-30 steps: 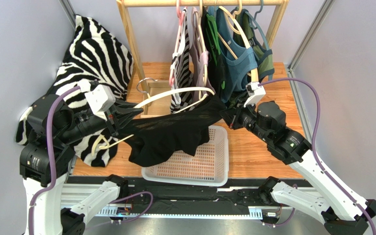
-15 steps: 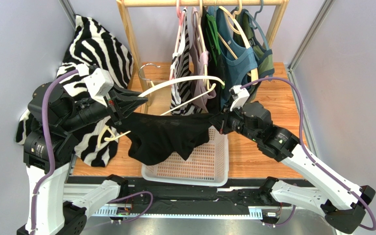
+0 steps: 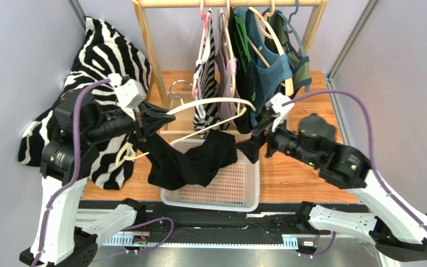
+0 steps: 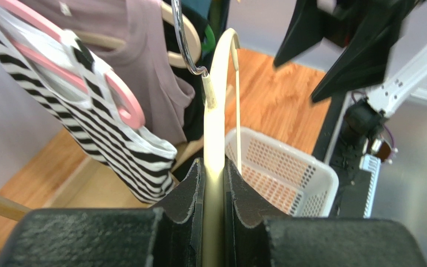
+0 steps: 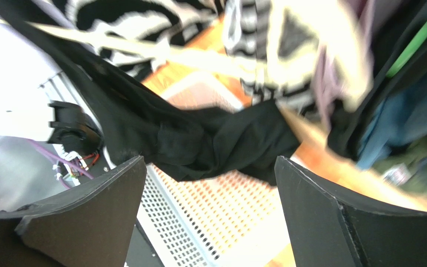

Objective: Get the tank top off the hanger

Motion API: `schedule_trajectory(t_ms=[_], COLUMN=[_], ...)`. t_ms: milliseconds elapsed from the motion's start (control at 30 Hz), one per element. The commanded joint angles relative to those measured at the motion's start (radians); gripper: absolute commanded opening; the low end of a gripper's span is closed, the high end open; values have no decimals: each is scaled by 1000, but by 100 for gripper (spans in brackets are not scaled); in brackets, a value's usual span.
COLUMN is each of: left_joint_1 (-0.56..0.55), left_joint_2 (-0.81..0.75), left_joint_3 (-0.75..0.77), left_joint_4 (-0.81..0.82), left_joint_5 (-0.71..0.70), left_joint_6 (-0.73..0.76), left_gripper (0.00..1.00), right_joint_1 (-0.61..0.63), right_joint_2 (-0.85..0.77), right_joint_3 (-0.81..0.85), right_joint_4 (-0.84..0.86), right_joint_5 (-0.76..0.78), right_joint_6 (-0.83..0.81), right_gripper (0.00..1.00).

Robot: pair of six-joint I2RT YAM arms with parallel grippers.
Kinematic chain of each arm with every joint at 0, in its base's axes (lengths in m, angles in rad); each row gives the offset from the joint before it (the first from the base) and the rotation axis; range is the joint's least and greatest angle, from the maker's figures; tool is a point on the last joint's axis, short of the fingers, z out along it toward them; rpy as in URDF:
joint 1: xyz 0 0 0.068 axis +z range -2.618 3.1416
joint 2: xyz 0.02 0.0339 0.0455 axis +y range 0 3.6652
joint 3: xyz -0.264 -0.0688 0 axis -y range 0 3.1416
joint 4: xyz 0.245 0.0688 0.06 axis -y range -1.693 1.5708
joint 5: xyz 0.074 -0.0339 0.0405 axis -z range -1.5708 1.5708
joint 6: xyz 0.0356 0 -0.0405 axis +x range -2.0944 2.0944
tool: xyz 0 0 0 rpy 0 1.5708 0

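The right gripper grabs the cream hanger's bare end (image 3: pixel 248 105) (image 5: pixel 352 82) next, which leaves my left gripper free to remove the black tank top.
My left gripper (image 3: pixel 155 119) is shut on one arm of a cream hanger (image 3: pixel 216 103), held level in front of the rack; in the left wrist view the hanger (image 4: pixel 216 111) runs out from between the pads (image 4: pixel 190 189). The black tank top (image 3: pixel 190 161) hangs by its left end just below that gripper and sags into the white basket (image 3: pixel 243 192). My right gripper (image 3: pixel 254 142) is open beside the garment's right end, holding nothing. In the right wrist view the tank top (image 5: pixel 199 139) lies beyond the open right gripper (image 5: pixel 209 164), apart from both fingers.
A wooden rack (image 3: pixel 149 44) carries striped, mauve, teal and green garments (image 3: pixel 266 61) on hangers right behind the held hanger. Zebra-print cloth (image 3: pixel 107 61) is heaped at the left, with the held hanger's left end over it. Grey walls close in both sides.
The right gripper let go of the tank top and opened wide. The freed right end dropped onto the basket. The left gripper carried the hanger to the right.
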Motion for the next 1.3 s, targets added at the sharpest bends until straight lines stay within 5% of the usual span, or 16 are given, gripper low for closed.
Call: schedule_trajectory(t_ms=[0,200,633,900,1200,1267], left_joint_1=[-42,-107,-174,-182,-183,-185], left_joint_2=[18,36,44,62,103,103], left_joint_3=[-10,-10,24,64,134,133], left_joint_4=[-31,-86,-272,-292,-279,-279], left_joint_5=[14,63,225,254,235,218], left_joint_6=[84,145,381,455,464,464], left_gripper=[0,0,0,0,0,0], right_joint_1=[24,41,42,41,41,41], right_joint_2=[-21,5,59,81,73,53], right_joint_3=[148,166,208,202,171,172], right_joint_4=[-130,-94,-62,-115,-126,-115], right_joint_5=[-74,-12,-199,-334,-363,-345], right_joint_6=[-187,-319,-390,-368,-342,-351], right_gripper=[91,90,89,77,40,0])
